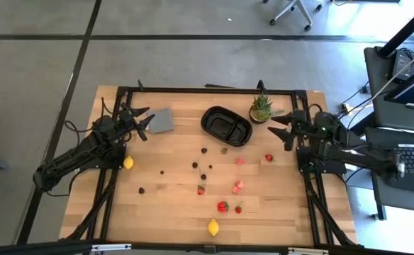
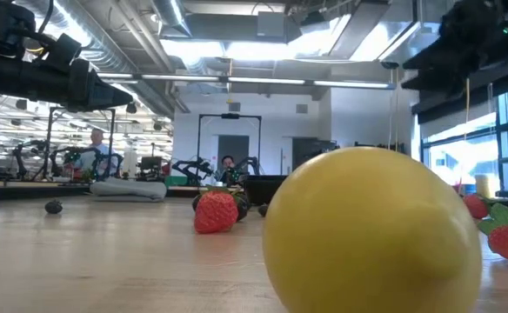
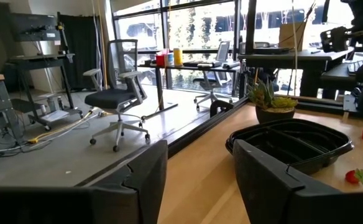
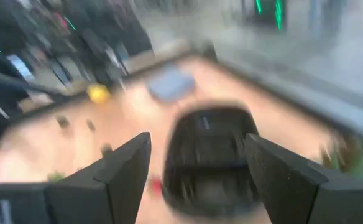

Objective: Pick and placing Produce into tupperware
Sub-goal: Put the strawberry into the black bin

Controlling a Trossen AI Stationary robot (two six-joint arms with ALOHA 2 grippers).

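My right gripper grabs the strawberry by its red body (image 1: 269,158) next, to place it in the tupperware (image 1: 227,125).
The produce lies scattered on the wooden table: a lemon (image 1: 128,162) near my left arm, another lemon (image 1: 213,227) at the near edge, red strawberries (image 1: 222,207) and dark berries (image 1: 195,164) in the middle. The black oval tupperware (image 1: 227,125) rests on its base at the far middle, with nothing in it. My left gripper (image 1: 144,122) hovers open at the far left, pointing level toward the tupperware (image 3: 290,144). My right gripper (image 1: 281,131) is open at the far right, above the table, tilted down toward the tupperware (image 4: 209,158). Neither holds anything.
A spiky green potted plant (image 1: 261,110) stands just right of the tupperware, close to my right gripper. A flat grey square (image 1: 162,120) lies by my left gripper. A black frame (image 1: 207,90) runs along the table's far and side edges. Bare wood lies at the near left.
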